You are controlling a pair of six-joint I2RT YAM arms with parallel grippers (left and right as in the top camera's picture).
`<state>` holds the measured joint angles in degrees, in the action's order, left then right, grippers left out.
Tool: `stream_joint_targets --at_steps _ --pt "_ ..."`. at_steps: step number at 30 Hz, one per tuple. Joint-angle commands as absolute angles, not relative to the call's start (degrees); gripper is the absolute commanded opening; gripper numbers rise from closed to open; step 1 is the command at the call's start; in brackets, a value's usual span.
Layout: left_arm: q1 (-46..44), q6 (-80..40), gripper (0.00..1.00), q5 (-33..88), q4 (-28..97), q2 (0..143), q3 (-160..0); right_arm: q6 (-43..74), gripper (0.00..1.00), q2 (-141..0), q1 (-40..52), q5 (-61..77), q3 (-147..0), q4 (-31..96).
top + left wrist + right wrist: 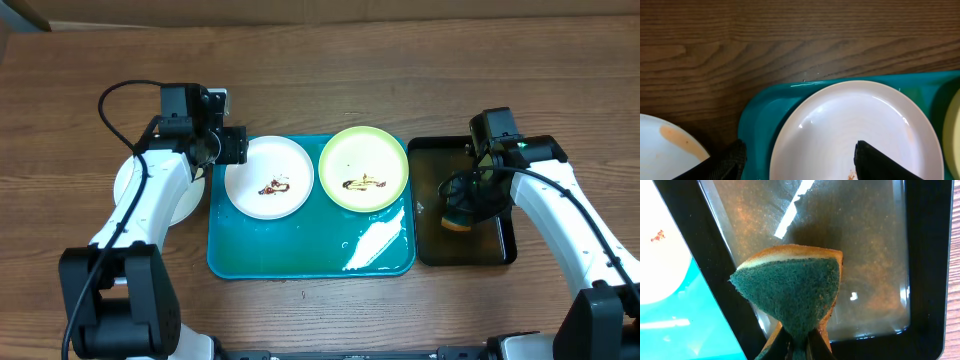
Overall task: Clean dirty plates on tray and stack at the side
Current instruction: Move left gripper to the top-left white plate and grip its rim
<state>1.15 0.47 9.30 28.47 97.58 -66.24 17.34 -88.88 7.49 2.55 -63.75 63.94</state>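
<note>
I will next use my left gripper to grab the smeared white plate by its rim nearest the white plate beside the tray (228,172) (774,156). This leaves the plate's smeared side open, so I can clean the plate and then stack it.
The teal tray (290,255) holds a white plate (267,177) with a brown smear and a yellow-green plate (363,168) with a brown smear. A third white plate (130,180) lies on the table left of the tray, partly under my left arm. My left gripper (238,146) is open at the white plate's upper left rim. In the left wrist view its fingers (800,165) straddle the rim of that plate (855,125). My right gripper (465,205) is shut on a green-and-yellow sponge (795,287) above the black tray (500,250).
The black tray (925,255) holds shallow wet film and stands right of the teal tray (680,330). The plate beside the tray shows an orange smear in the left wrist view (665,150). A bright white patch lies on the teal tray's right front corner (375,245).
</note>
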Motion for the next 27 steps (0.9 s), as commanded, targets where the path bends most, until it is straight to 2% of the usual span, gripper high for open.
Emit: stream_joint_targets --at_steps 1,8,12,19,22,27 --pt "1.08 1.76 0.7 7.55 28.05 100.95 -67.35 17.1 0.04 -87.88 7.31 2.04 -64.47 63.79" --pt "1.08 1.74 0.63 9.98 28.4 106.83 -67.35 17.1 0.04 -87.85 7.31 2.26 -64.47 63.83" --pt "1.06 1.67 0.51 10.59 29.67 108.01 -67.35 17.1 0.04 -87.88 7.31 2.24 -64.47 64.03" --pt "1.08 1.13 0.15 10.57 37.6 107.98 -67.35 17.08 0.04 -87.88 7.31 2.24 -64.47 64.05" --pt "1.08 -0.01 0.04 10.55 42.5 108.01 -67.35 17.08 0.04 -87.88 7.31 2.22 -64.47 64.05" --pt "1.06 -1.52 0.04 10.55 48.66 108.01 -67.33 17.08 0.04 -87.88 7.31 2.24 -64.47 64.07"
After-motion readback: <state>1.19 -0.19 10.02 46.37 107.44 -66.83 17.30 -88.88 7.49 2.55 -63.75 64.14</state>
